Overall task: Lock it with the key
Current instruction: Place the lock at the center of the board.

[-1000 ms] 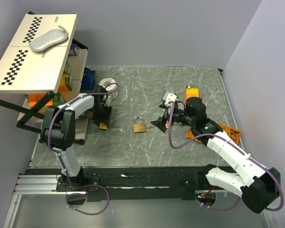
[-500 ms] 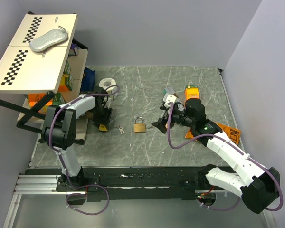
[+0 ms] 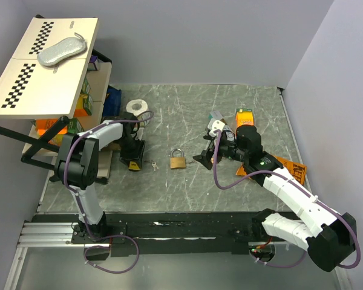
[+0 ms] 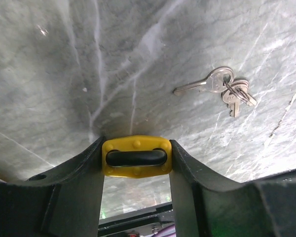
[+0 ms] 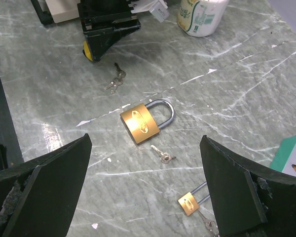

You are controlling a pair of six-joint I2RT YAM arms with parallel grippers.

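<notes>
The yellow piece is low above the table, so it is now time for my left gripper to open.
A brass padlock (image 3: 178,161) lies flat mid-table with its shackle up; it also shows in the right wrist view (image 5: 140,122). A ring of keys (image 3: 152,164) lies to its left and shows in the left wrist view (image 4: 227,89). A single small key (image 5: 162,154) and a smaller brass padlock (image 5: 191,202) lie near my right gripper. My left gripper (image 4: 136,157) sits low over the table just left of the key ring, its jaws closed against a yellow piece with a black bar (image 4: 136,144). My right gripper (image 5: 146,148) is wide open above the table, right of the padlock.
A rack with checkered boards (image 3: 42,66) and boxes stands at the left edge. A white roll (image 3: 138,106) sits behind my left gripper. An orange box (image 3: 244,115) and an orange packet (image 3: 292,169) lie at the right. A teal and white box (image 5: 293,158) lies beside my right finger.
My left gripper has edged slightly toward the key ring. The right arm and the padlock have not visibly moved.
</notes>
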